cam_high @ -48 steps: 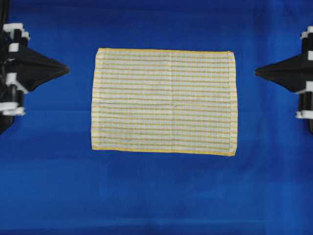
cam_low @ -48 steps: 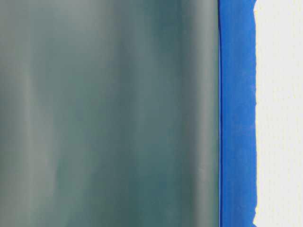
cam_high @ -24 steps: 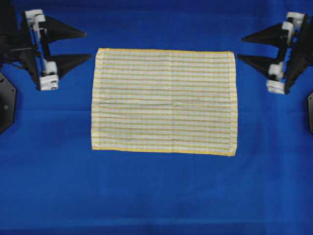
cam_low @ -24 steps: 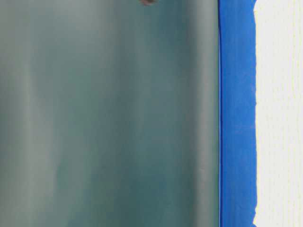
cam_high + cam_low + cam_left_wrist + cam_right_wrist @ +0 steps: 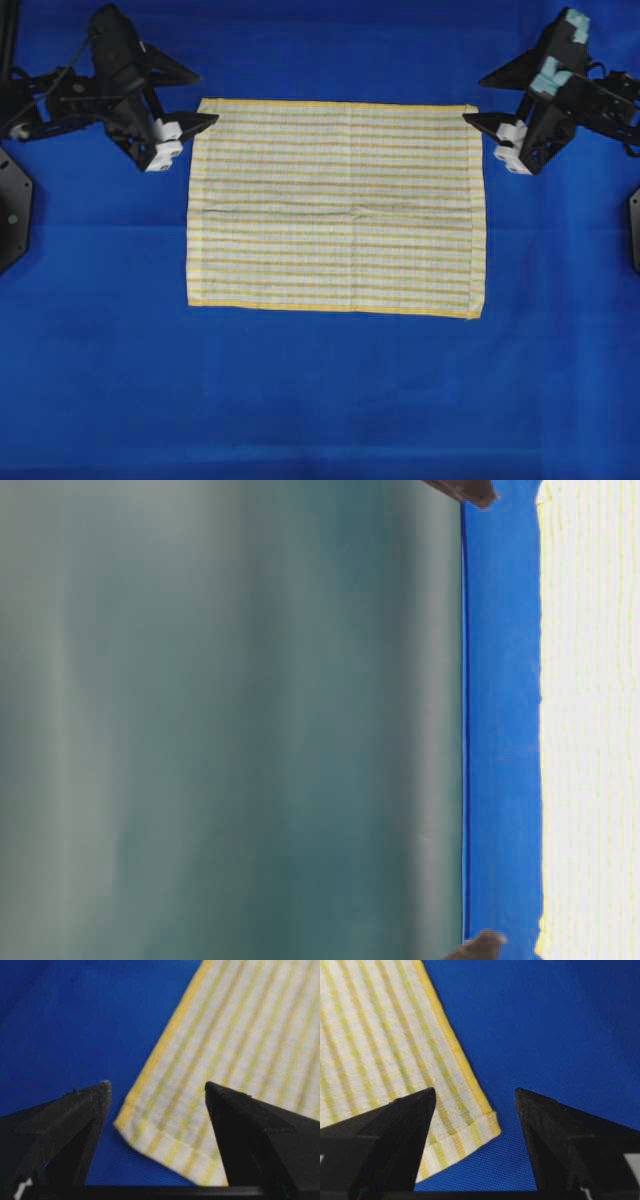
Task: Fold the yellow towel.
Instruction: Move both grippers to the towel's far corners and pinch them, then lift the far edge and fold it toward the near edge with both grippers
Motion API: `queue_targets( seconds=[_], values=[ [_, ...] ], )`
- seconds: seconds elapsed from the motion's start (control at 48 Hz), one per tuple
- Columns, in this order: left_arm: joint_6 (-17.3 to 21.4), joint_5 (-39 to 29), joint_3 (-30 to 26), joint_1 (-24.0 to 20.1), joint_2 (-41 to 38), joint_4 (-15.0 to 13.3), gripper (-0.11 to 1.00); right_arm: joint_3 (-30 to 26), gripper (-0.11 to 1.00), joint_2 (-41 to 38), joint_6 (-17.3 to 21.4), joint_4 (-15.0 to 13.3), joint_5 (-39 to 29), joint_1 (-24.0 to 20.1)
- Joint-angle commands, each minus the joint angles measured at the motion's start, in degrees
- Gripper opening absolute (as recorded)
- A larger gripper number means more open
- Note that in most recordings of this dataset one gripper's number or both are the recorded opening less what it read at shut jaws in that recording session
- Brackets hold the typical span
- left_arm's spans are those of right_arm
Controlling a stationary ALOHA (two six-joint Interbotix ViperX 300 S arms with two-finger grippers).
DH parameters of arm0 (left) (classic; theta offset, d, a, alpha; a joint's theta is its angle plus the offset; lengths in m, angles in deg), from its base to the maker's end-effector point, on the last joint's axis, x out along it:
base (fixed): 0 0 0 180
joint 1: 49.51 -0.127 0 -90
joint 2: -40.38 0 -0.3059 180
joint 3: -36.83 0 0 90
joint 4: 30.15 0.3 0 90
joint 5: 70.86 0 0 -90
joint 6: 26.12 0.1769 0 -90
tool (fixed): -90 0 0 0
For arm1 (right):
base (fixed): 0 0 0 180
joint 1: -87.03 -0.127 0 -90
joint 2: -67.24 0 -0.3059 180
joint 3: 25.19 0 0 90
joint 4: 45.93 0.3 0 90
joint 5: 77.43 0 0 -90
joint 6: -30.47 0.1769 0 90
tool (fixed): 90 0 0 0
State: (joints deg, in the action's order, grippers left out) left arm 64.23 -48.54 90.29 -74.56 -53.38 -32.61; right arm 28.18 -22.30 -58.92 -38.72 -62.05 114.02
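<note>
My left gripper grabs the yellow towel by its hemmed corner (image 5: 208, 106) next, to start folding the towel (image 5: 335, 205).
The yellow towel (image 5: 336, 208) lies flat and unfolded on the blue table covering (image 5: 320, 400). My left gripper (image 5: 207, 97) is open at the towel's far left corner, straddling it. In the left wrist view the corner of the towel (image 5: 165, 1125) lies between the open left gripper's (image 5: 156, 1085) fingers. My right gripper (image 5: 472, 98) is open at the far right corner. In the right wrist view the towel's corner (image 5: 470, 1125) lies between the right gripper's (image 5: 475, 1091) fingers. Neither gripper holds the cloth.
The table-level view is turned sideways and mostly blurred grey-green. It shows a blue strip of covering (image 5: 500, 720), the pale towel (image 5: 590, 720), and a dark fingertip (image 5: 470, 490) at the top and another at the bottom. Blue covering surrounds the towel.
Both arms have come in from the side edges to the towel's far corners. Their jaws now stand open around those corners. The towel has not moved.
</note>
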Motion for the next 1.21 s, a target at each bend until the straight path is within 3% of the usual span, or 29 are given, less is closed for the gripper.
queue_targets(
  seconds=[0.0, 0.458, 0.625, 0.771, 0.896, 0.979, 1.187],
  values=[
    [0.2, 0.7, -1.3, -0.8, -1.8, -0.1, 0.7, -1.4, 0.66, -2.0, 0.1, 0.4, 1.8, 0.5],
    [0.2, 3.3, -3.3, -2.1, -10.8, -0.1, 0.68, -1.3, 0.65, -7.6, 0.0, 0.5, 3.4, 2.1],
    [0.2, 3.2, -3.2, -2.3, -11.9, -0.1, 0.51, -1.3, 0.62, -8.7, 0.0, 0.5, 3.4, 2.1],
    [0.2, 2.9, -3.3, -2.2, -12.4, -0.1, 0.25, -1.5, 0.49, -10.6, 0.0, 0.5, 3.5, 2.0],
    [0.2, 2.5, -3.3, -2.2, -12.5, -0.1, 0.08, -1.4, 0.21, -11.3, 0.0, 0.4, 4.2, 1.2],
    [0.2, 2.4, -3.3, -2.3, -12.4, -0.1, 0.07, -1.1, 0.05, -11.1, -0.1, 0.4, 4.9, 0.9],
    [0.0, 1.8, -3.2, -2.2, -11.8, -0.1, 0.07, -1.1, 0.05, -9.9, -0.1, 0.4, 4.7, 0.9]
  ],
)
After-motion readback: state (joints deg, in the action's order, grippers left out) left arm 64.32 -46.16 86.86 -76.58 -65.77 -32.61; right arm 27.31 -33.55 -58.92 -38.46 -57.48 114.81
